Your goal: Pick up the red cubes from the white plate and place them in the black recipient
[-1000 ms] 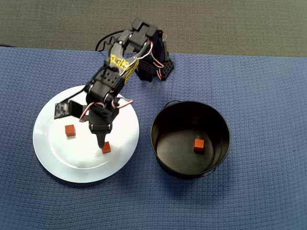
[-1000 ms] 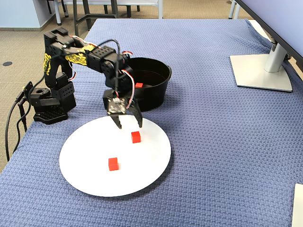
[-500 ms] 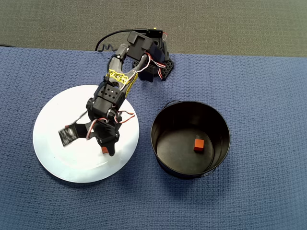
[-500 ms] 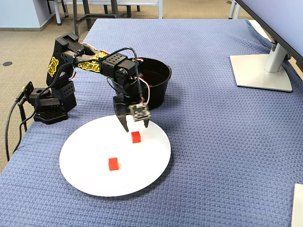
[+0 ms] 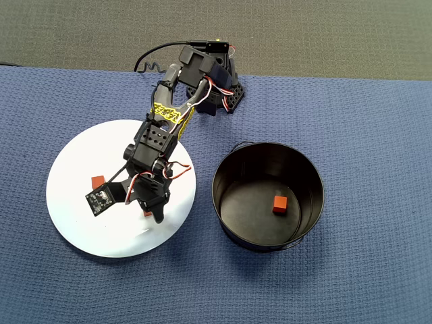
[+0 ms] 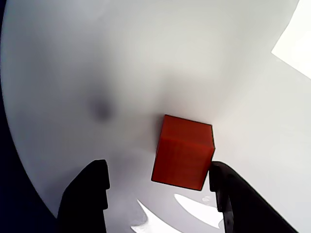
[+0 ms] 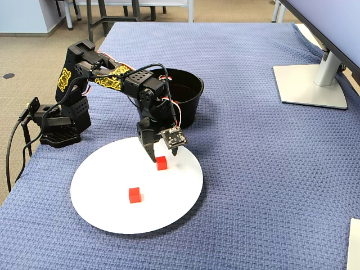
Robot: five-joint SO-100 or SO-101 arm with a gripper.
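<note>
I next need to grab the sides of the red cube between the fingers with my gripper, so that I can place it in the black recipient (image 5: 258, 217).
The white plate (image 5: 81, 229) lies at the left of the overhead view, the black pot (image 5: 233, 169) to its right. One red cube (image 5: 279, 204) lies inside the pot. Two red cubes are on the plate: one (image 5: 98, 181) left of the arm, and one between the fingers (image 6: 183, 151). My gripper (image 6: 156, 170) is open and low over the plate, with this cube against the right finger (image 6: 228, 194) and a gap to the left finger (image 6: 90, 194). In the fixed view the gripper (image 7: 157, 157) stands at this cube (image 7: 162, 163); the other cube (image 7: 134, 194) lies nearer the camera.
The arm's base (image 7: 56, 126) sits at the blue cloth's edge (image 7: 34, 169) behind the plate (image 7: 112, 219). The pot (image 7: 188, 107) stands behind the gripper. A grey monitor stand (image 7: 309, 84) is far right.
</note>
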